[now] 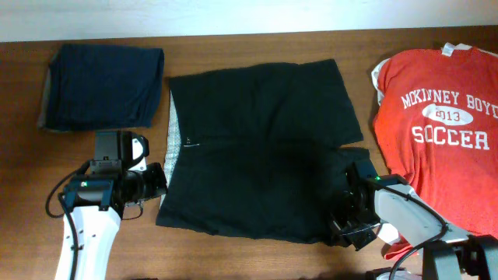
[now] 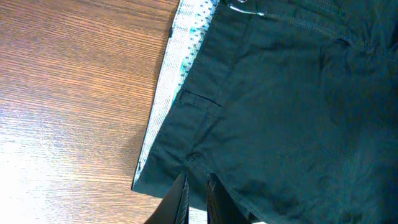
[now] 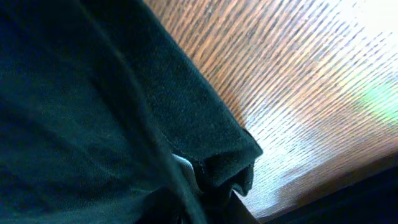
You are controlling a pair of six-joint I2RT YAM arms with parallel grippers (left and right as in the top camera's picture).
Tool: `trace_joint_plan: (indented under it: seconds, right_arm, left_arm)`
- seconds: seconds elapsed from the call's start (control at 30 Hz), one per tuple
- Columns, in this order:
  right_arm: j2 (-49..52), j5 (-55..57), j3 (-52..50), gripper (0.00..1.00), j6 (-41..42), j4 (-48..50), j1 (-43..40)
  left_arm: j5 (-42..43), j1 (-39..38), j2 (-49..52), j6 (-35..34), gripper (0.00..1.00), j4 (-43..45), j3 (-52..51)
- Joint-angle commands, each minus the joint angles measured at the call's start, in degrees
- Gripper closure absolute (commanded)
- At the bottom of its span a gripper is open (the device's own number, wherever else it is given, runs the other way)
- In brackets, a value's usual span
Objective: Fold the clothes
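The near side of the shorts needs to be folded toward the back. My left gripper should next grab the black shorts (image 1: 264,148) at their near waistband corner for that.
A pair of black shorts (image 1: 264,148) lies spread flat in the middle of the table, its light patterned waistband lining at the left edge. My left gripper (image 1: 159,185) is at the near left corner. In the left wrist view its fingers (image 2: 196,194) are nearly together over the waistband edge of the shorts (image 2: 286,106). My right gripper (image 1: 348,222) is at the near right corner. In the right wrist view its fingers (image 3: 205,202) are shut on a bunched fold of the black cloth (image 3: 74,93).
A folded navy garment (image 1: 101,85) lies at the back left. A red soccer T-shirt (image 1: 440,117) lies spread at the right, partly under my right arm. Bare wooden table (image 1: 233,47) runs along the back and left.
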Motion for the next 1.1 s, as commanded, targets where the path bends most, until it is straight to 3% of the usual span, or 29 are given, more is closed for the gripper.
trace_joint_plan:
  seconds: [0.0,0.07,0.1,0.17,0.2,0.23,0.3,0.4,0.43,0.47,0.53,0.77,0.8,0.87,0.9,0.93,1.03,1.07]
  right_arm:
    - [2.03,6.6,-3.28,0.78,0.07,-0.55,0.31]
    - [2.03,6.58,-3.26,0.78,-0.2,-0.57,0.31]
    - [2.03,6.6,-3.08,0.92,-0.57,-0.59,0.31]
    - [2.03,6.58,-3.06,0.96,-0.52,-0.55,0.31]
    - [2.03,6.58,-3.06,0.96,-0.55,-0.57,0.31]
    - [2.03,6.6,-3.08,0.96,-0.55,-0.57,0.33]
    - [2.03,6.56,-3.08,0.96,-0.48,-0.52,0.31]
    - [2.03,6.58,-3.08,0.96,-0.5,-0.26,0.33]
    - [2.03,6.58,-3.08,0.96,-0.5,-0.11,0.33]
    - [2.03,6.58,-3.08,0.96,-0.5,0.35,0.33]
    - [2.03,6.6,-3.08,0.96,-0.5,0.57,0.33]
    - [2.03,7.26,-3.1,0.96,-0.52,0.94,0.33]
    - [2.03,7.28,-3.1,0.96,-0.52,0.94,0.33]
    - [2.03,7.26,-3.1,0.9,-0.55,1.18,0.33]
    - [2.03,7.26,-3.1,0.82,-0.55,1.18,0.33]
    - [2.03,7.26,-3.1,0.81,-0.55,1.18,0.33]
    - [2.03,7.26,-3.1,0.96,-0.55,1.18,0.33]
    - [2.03,7.26,-3.1,0.96,-0.57,1.18,0.33]
  left_arm:
    - [0.17,0.24,-0.17,0.5,0.89,0.11,-0.31]
    - [0.17,0.24,-0.17,0.5,0.89,0.11,-0.31]
    - [0.2,0.24,-0.17,0.5,0.89,0.04,-0.31]
    - [1.07,0.22,-0.17,0.5,0.89,-0.48,-0.31]
    - [2.67,0.22,-0.17,0.52,0.67,-1.55,-0.31]
    - [2.73,0.22,-0.17,0.52,0.39,-3.98,-0.33]
    - [2.82,0.22,-0.17,0.42,0.36,-8.2,-1.53]
    - [2.75,0.24,-0.17,-6.67,0.33,-5.38,-11.04]
    - [2.73,0.24,-0.17,-8.26,0.25,-3.43,-13.84]
    - [2.29,0.48,-0.17,-13.94,0.07,-0.9,-17.18]
    - [2.12,2.23,-0.17,-20.09,0.07,4.28,-20.63]
    - [-0.04,3.82,3.78,-28.76,0.11,15.61,-21.81]
    - [-0.02,3.82,6.08,-28.74,0.23,16.0,-21.81]
    - [0.04,3.82,9.42,-28.7,0.22,16.0,-21.81]
    - [0.72,3.82,11.02,-28.65,0.22,15.76,-21.81]
    - [0.83,3.82,11.87,-28.65,0.27,14.84,-21.81]
    - [0.79,3.82,11.91,-28.63,0.44,14.49,-21.81]
    - [0.81,3.82,11.91,-27.93,0.5,14.47,-21.81]
